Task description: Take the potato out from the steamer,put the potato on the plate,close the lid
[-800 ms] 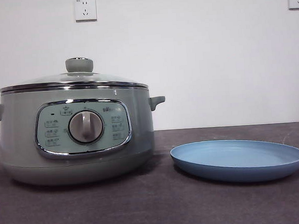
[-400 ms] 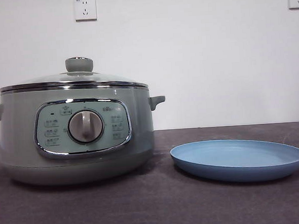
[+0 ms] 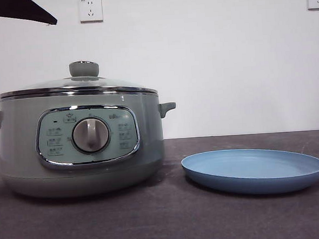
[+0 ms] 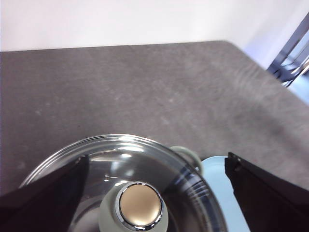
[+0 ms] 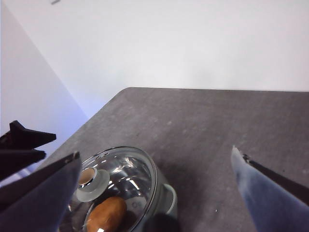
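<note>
My left gripper grabs the glass lid by its knob (image 3: 84, 69) next, to get the potato out of the steamer (image 3: 80, 151).
The pale green steamer (image 3: 80, 151) stands on the table's left side with its glass lid (image 3: 79, 84) shut on it. Through the glass, the right wrist view shows the brown-orange potato (image 5: 106, 215) lying inside. The empty light-blue plate (image 3: 254, 170) lies to the steamer's right. My left gripper (image 4: 157, 159) hangs open above the lid, its jaws on either side of the lid knob (image 4: 140, 208) and clear of it; its black tip (image 3: 20, 10) shows in the front view's top corner. My right gripper (image 5: 154, 152) is open and empty, high up and farther off.
The steamer's side handle (image 3: 167, 108) sticks out toward the plate. Two wall sockets (image 3: 90, 10) sit on the white wall behind. In the left wrist view the dark table's far edge (image 4: 270, 72) runs near a metal frame.
A black arm tip has come into the top left corner of the front view. Steamer, lid and plate stay where they were.
</note>
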Robot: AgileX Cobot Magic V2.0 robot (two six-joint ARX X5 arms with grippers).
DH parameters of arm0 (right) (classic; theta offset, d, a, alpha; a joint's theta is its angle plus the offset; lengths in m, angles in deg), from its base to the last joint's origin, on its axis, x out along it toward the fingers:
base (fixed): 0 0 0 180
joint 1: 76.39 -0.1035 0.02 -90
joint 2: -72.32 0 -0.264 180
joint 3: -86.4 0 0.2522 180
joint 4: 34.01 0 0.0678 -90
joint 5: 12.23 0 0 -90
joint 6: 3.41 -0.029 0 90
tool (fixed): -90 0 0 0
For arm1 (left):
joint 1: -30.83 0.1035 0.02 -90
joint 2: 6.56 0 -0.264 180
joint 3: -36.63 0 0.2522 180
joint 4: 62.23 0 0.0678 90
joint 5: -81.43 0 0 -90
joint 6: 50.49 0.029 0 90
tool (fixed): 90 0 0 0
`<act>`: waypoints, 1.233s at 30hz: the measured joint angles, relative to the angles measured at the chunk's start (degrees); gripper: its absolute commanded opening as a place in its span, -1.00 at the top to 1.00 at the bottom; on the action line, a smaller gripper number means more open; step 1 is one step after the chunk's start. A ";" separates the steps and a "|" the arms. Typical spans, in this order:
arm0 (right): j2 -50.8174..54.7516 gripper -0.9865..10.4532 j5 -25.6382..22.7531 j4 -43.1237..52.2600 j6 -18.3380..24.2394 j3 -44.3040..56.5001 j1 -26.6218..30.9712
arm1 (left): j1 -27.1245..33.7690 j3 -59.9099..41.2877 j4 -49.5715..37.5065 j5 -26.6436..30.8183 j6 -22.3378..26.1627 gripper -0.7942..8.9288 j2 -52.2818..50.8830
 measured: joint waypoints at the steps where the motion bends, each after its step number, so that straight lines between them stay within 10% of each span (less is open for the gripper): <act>1: 0.00 -0.11 0.02 -0.24 0.00 0.00 0.00 | -0.87 0.00 0.00 1.46 0.50 -0.12 0.17; 24: 0.00 -0.11 0.00 -5.46 0.66 -0.02 -0.11 | -7.19 0.02 4.17 15.50 7.34 -0.11 11.98; 30: 0.02 -0.10 0.02 -6.32 0.66 0.00 -0.68 | -7.32 0.11 4.55 15.10 7.89 0.87 12.90; 37: 0.02 -0.10 0.02 -7.85 0.66 -0.02 -0.68 | -7.56 1.77 6.69 15.39 9.46 0.85 13.11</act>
